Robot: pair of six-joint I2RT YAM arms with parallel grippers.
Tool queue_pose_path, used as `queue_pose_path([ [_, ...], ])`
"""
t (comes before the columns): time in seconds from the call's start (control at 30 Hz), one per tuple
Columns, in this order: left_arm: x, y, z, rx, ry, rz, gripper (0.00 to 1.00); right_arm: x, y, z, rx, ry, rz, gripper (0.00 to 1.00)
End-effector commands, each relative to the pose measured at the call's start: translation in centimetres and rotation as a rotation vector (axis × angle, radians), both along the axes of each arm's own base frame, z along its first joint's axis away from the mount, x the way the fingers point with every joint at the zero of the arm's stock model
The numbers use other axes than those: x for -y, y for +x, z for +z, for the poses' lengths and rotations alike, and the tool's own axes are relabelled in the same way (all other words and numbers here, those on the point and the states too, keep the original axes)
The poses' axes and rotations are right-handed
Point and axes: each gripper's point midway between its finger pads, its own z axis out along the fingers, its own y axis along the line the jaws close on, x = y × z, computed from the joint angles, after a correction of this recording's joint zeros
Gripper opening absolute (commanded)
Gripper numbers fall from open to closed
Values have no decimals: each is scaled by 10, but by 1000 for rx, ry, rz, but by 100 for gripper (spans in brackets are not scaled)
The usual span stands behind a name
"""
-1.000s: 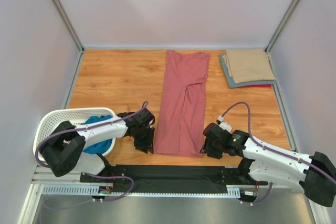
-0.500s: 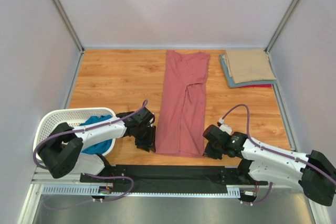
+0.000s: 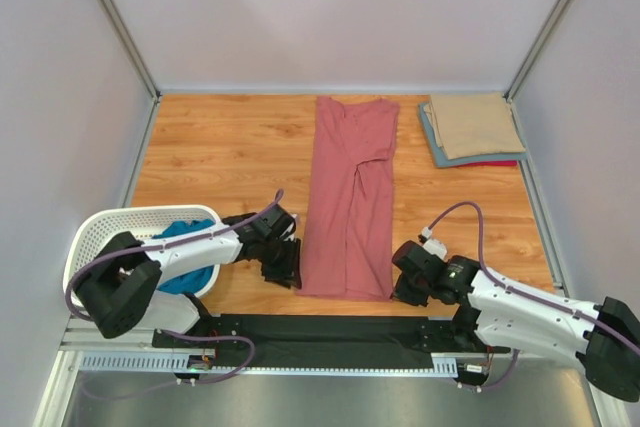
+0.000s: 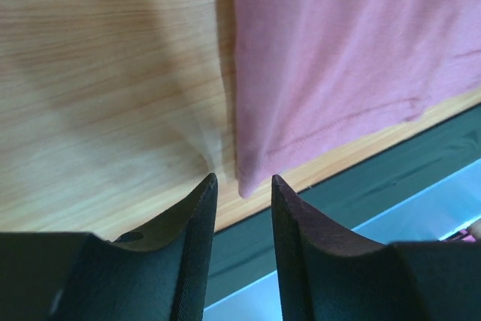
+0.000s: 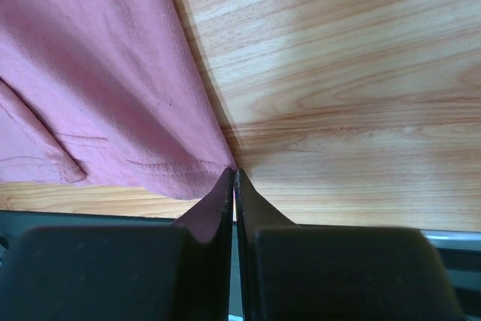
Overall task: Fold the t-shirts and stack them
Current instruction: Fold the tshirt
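My left gripper should grab the dusty rose-red t-shirt (image 3: 350,197) next by its free near hem corner, opposite my right gripper, to fold it evenly.
The dusty rose-red t-shirt (image 3: 350,197) lies as a long narrow strip down the middle of the wooden table. My left gripper (image 3: 285,269) is at its near left corner. In the left wrist view the jaws (image 4: 244,180) stand a little apart with the shirt's corner (image 4: 248,178) at their tips, not pinched. My right gripper (image 3: 402,287) is at the near right corner. In the right wrist view (image 5: 234,172) it is shut, with the shirt's hem corner (image 5: 188,174) pinched at the tips. A teal t-shirt (image 3: 188,232) lies in the basket.
A folded stack stands at the far right: tan t-shirt (image 3: 475,125) on top, grey-blue (image 3: 432,143) and red (image 3: 492,163) beneath. The white perforated basket (image 3: 100,232) sits at the near left. A black strip (image 3: 320,332) runs along the table's near edge.
Both grippers have shifted slightly at the shirt's near corners; the right one has moved a little nearer and to the right. The shirt's near hem has barely moved.
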Motion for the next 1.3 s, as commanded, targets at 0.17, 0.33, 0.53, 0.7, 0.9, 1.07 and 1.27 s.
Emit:
queue_pose_path([
  [0.17,6,-7,-21,-56,-15,-28,18,6,-3,3,13,-8,15,0],
  [0.33,5,-11,-7,-44,-35,-1,0,11,-4,16,29,-14,23,0],
  [0.53,8,-24,20,-31,-84,36,0,15,-9,34,55,8,35,0],
  [0.7,17,-32,28,-58,-126,44,0,8,-9,48,90,41,57,0],
  [0.9,23,-19,29,-61,-84,37,0,4,14,68,182,-15,61,0],
  [1.07,28,14,42,-63,-68,46,0,5,45,79,226,-137,89,0],
  [1.27,35,77,59,-38,-68,81,0,0,105,99,270,-147,105,0],
])
